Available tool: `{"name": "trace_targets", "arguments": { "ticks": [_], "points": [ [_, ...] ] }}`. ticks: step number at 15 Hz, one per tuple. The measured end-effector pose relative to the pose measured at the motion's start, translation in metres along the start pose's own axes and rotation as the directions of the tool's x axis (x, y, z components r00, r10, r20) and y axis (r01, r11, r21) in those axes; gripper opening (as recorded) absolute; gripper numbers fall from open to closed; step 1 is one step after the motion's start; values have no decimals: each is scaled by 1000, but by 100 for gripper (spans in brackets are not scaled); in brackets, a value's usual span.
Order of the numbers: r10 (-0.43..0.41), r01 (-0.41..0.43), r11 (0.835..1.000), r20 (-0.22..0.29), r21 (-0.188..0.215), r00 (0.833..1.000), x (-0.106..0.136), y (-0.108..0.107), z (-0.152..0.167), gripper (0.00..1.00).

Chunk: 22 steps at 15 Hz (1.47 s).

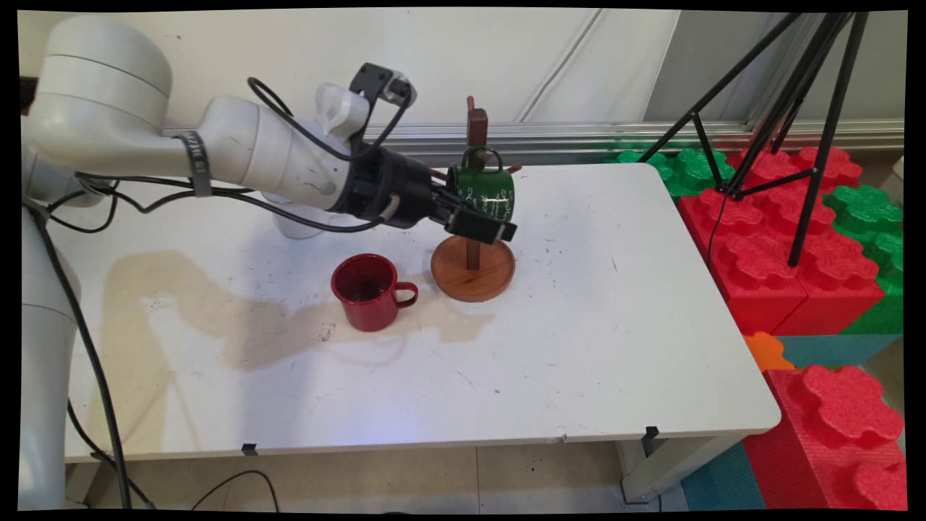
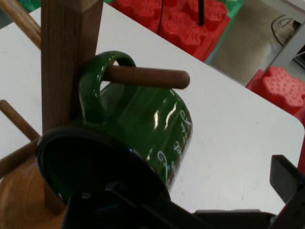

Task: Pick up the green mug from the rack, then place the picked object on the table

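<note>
I need to pick up the green mug next with my gripper by its rim [image 1: 452, 181], to lift it off the wooden mug tree.
A green mug [image 1: 483, 189] with white lettering hangs by its handle on a peg [image 2: 147, 76] of the wooden mug tree [image 1: 473, 271]. In the hand view the green mug [image 2: 143, 124] tilts with its mouth toward the camera. My gripper [image 1: 481, 217] is at the mug's rim, its fingers spread wide. One finger reaches into the mug's mouth; the other finger [image 2: 286, 179] stands well clear at the right. The gripper [image 2: 190, 191] is open and not clamped on the mug. A red mug [image 1: 365, 289] stands upright on the table, left of the tree's round base.
The white table [image 1: 615, 325] carries the arm's tan shadow [image 1: 181, 304] left of the red mug. Red and green foam blocks [image 1: 781, 239] lie beyond the table's right edge, with a black tripod [image 1: 810, 108] standing on them. The wall is close behind the tree.
</note>
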Motion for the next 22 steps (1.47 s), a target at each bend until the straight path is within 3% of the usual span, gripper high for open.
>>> {"name": "trace_targets", "arguments": {
  "ticks": [3, 4, 12, 22],
  "points": [
    [-20, 20, 1000, -6, 9, 1000, 1, 2, 9, 100],
    [-27, 27, 1000, -6, 13, 1000, 1, 2, 12, 0],
    [-29, 30, 999, -20, 31, 999, -2, 4, 13, 0],
    [-37, 37, 999, -78, 6, 996, 2, 11, -3, 0]
  ]
}}
